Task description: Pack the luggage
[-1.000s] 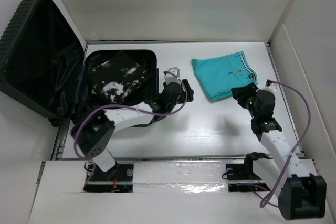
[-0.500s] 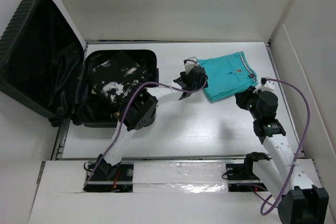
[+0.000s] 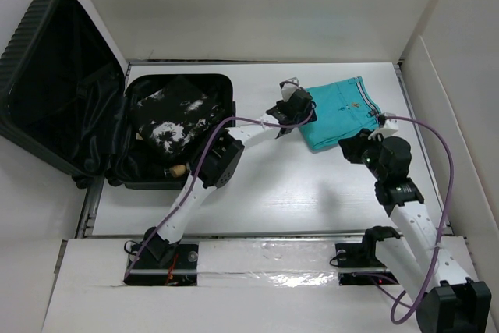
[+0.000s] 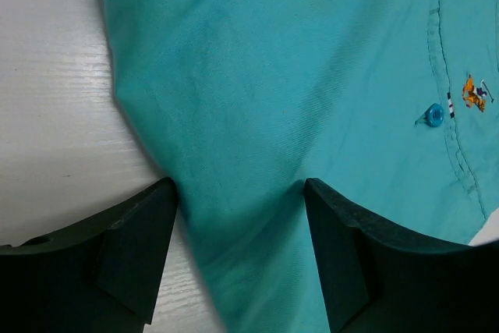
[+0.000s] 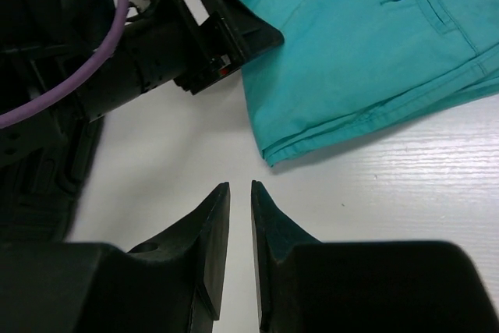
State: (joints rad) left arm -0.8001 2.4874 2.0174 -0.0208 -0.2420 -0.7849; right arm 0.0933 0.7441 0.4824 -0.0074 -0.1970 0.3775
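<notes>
One finger is down beside the teal cloth's edge (image 3: 311, 118) (image 4: 232, 202) and the other presses a crease into it, so it is time for my left gripper to close on the cloth.
The black ribbed luggage (image 3: 47, 60) lies open at the left, its lid leaning back. A black patterned cloth (image 3: 171, 115) lies in its base. A folded teal cloth (image 3: 343, 111) lies on the table at the back right. My left gripper (image 3: 292, 107) is at the teal cloth's left edge. In the left wrist view the left gripper (image 4: 238, 189) is open, with the teal cloth (image 4: 273, 76) between the two fingers. My right gripper (image 3: 351, 148) is just in front of the cloth. In the right wrist view the right gripper (image 5: 239, 186) is nearly closed and empty, short of the cloth's corner (image 5: 351, 52).
White walls close in the table at the back and on both sides. The left arm (image 3: 226, 146) stretches across the middle of the table, and its black wrist (image 5: 156, 44) shows in the right wrist view. The white table (image 3: 312, 193) runs to the near edge rail.
My left gripper has swung right, from the luggage's edge to the left edge of the teal cloth. My right gripper has drawn back a little from the cloth's front edge.
</notes>
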